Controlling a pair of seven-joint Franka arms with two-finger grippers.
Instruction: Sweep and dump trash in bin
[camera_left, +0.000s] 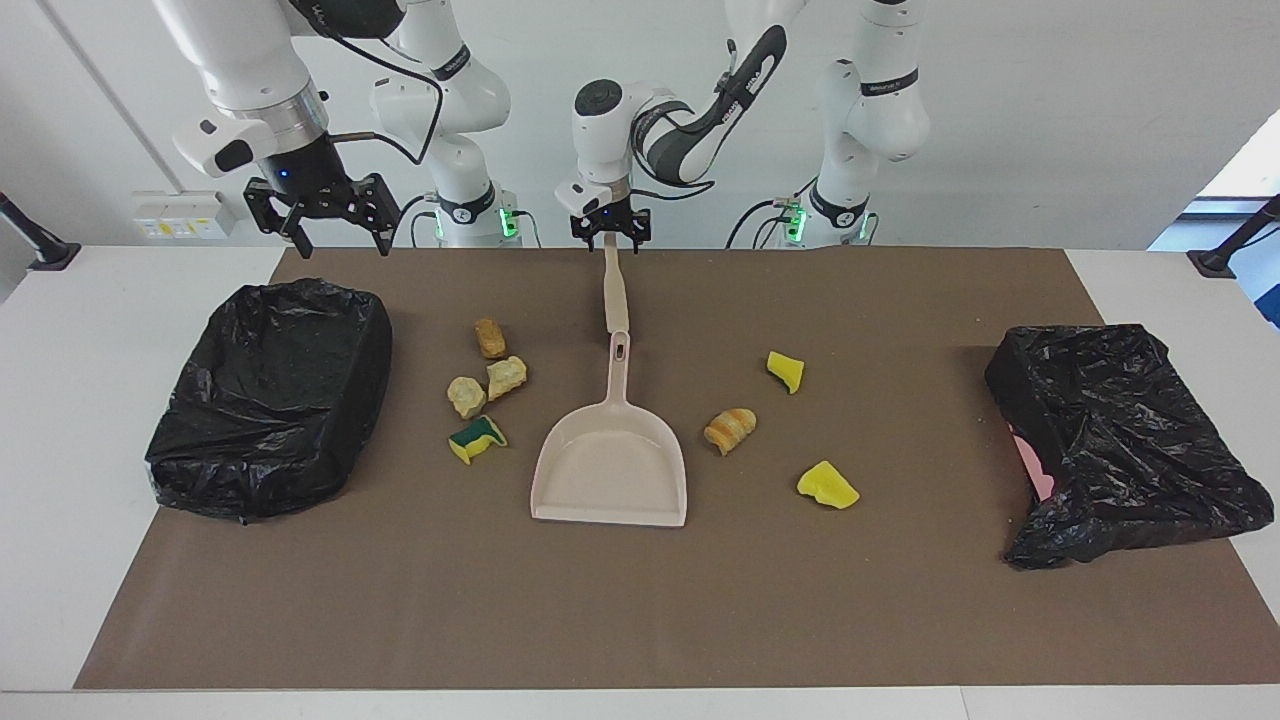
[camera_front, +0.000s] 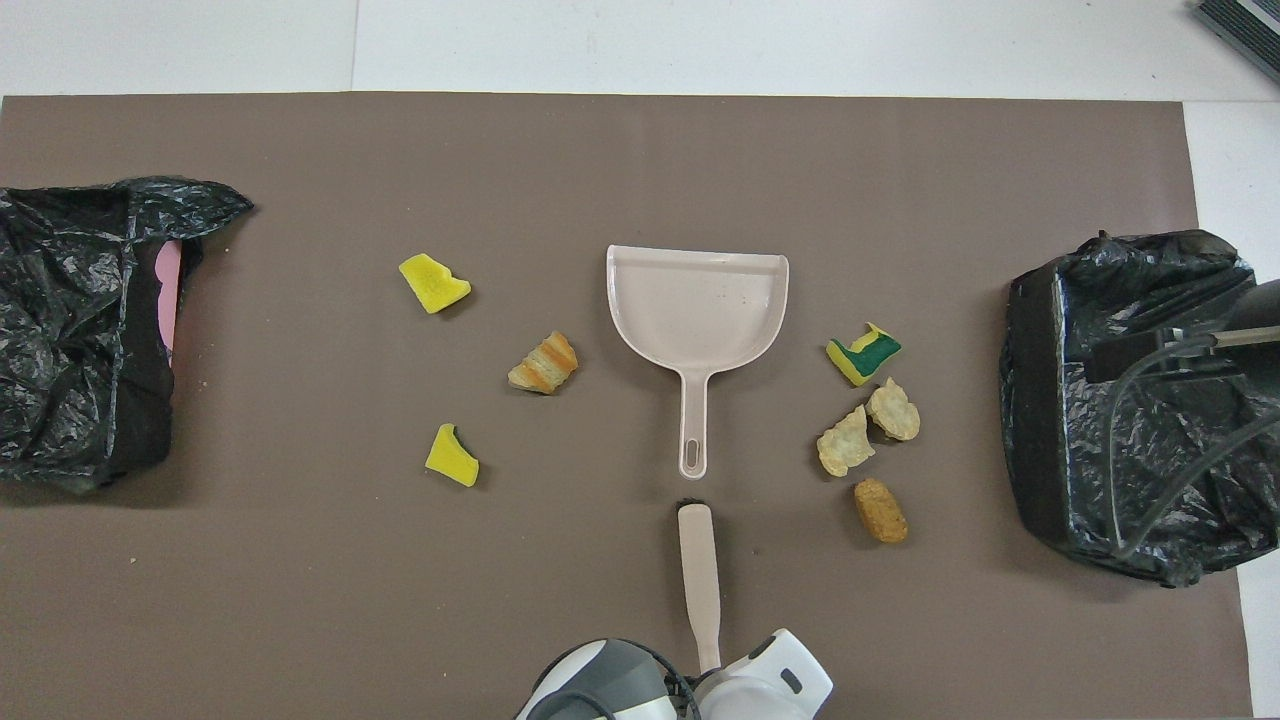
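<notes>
The dustpan's scoop spreads too wide for my right gripper's fingers. My right gripper needs to grab the beige dustpan by its narrow handle (camera_front: 693, 422) next.
The trash is seven scraps on the brown mat. An orange-brown lump (camera_left: 490, 338), two tan lumps (camera_left: 507, 377) (camera_left: 466, 396) and a yellow-and-green sponge (camera_left: 477, 438) lie beside the beige dustpan (camera_left: 612, 470) toward the right arm's end. A striped bread lump (camera_left: 730, 430) and two yellow sponge chunks (camera_left: 786, 371) (camera_left: 828, 486) lie toward the left arm's end. My left gripper (camera_left: 610, 232) is closing on the thin end of the beige brush (camera_left: 613, 290), whose head points at the dustpan's handle (camera_front: 692, 440). My right gripper (camera_left: 340, 240) is open and empty above the bin (camera_left: 270, 400).
A black-bag-lined bin (camera_front: 1130, 400) stands at the right arm's end of the mat. A second black-bagged bin (camera_left: 1120, 440) with pink showing at its edge sits at the left arm's end. The mat (camera_left: 640, 610) is bare farther from the robots than the dustpan.
</notes>
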